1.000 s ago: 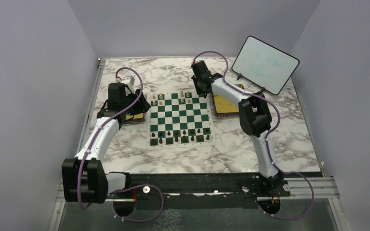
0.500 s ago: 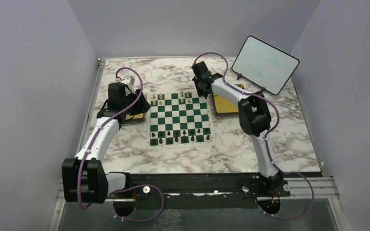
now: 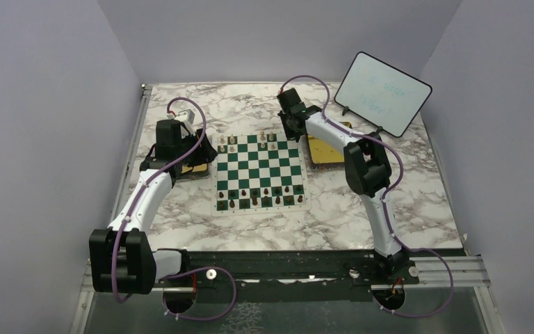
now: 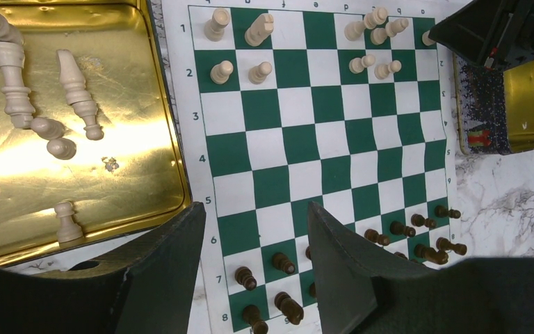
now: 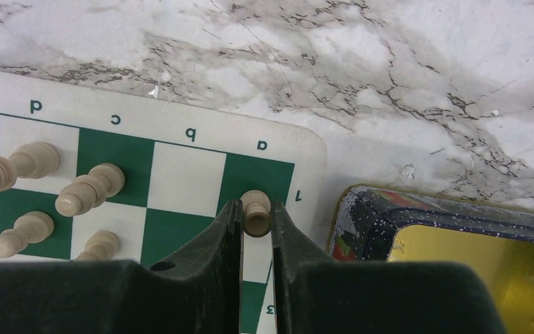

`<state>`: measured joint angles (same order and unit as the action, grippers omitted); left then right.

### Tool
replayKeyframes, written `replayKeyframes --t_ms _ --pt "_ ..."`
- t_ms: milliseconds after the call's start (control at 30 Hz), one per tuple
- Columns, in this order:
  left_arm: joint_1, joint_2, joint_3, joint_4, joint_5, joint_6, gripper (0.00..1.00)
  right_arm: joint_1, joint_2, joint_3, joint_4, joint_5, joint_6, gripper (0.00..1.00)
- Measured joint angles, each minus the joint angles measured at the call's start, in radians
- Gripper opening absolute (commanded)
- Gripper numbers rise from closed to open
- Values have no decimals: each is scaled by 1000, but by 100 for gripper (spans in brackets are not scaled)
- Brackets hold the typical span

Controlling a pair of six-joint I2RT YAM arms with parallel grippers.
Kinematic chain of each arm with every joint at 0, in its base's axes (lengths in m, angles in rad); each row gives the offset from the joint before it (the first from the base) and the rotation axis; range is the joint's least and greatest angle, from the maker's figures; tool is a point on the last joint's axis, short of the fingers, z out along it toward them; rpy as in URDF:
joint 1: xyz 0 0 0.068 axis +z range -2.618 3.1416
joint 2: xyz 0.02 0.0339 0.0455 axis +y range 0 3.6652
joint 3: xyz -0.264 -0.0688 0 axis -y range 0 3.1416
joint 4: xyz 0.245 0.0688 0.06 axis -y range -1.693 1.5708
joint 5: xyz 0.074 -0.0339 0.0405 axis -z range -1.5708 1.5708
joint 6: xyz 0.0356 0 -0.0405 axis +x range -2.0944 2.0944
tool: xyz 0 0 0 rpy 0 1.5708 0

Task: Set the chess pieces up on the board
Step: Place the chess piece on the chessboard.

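Note:
The robot's right gripper needs to open: the base of the cream piece shows within the flat green corner square, so the cream piece would stand there.
The green and white board (image 3: 259, 172) lies mid-table. Dark brown pieces (image 3: 264, 195) fill its near rows, and several cream pieces (image 3: 264, 141) stand on the far rows. My right gripper (image 5: 256, 206) is shut on a cream piece (image 5: 256, 217) over the far right corner square marked a1; I cannot tell whether the piece touches the board. In the top view the right gripper (image 3: 293, 131) hangs at that corner. My left gripper (image 4: 255, 207) is open and holds nothing, above the board's left edge (image 4: 188, 229). Several cream pieces (image 4: 76, 90) lie in the gold tray (image 4: 174, 139).
A second gold tray with a dark patterned rim (image 5: 417, 216) sits just right of the board's corner. A small whiteboard (image 3: 382, 92) stands at the back right. The marble table (image 3: 361, 216) is walled on three sides.

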<state>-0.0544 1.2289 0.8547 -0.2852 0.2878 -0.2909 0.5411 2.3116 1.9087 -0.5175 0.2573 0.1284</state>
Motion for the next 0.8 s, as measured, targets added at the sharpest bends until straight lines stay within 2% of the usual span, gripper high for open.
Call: replayKeyframes --t_ms 467,800 --pt "0 0 0 0 0 0 57 0 3 0 11 0 1 20" --pt "0 0 0 0 0 0 57 0 3 0 16 0 3 45"
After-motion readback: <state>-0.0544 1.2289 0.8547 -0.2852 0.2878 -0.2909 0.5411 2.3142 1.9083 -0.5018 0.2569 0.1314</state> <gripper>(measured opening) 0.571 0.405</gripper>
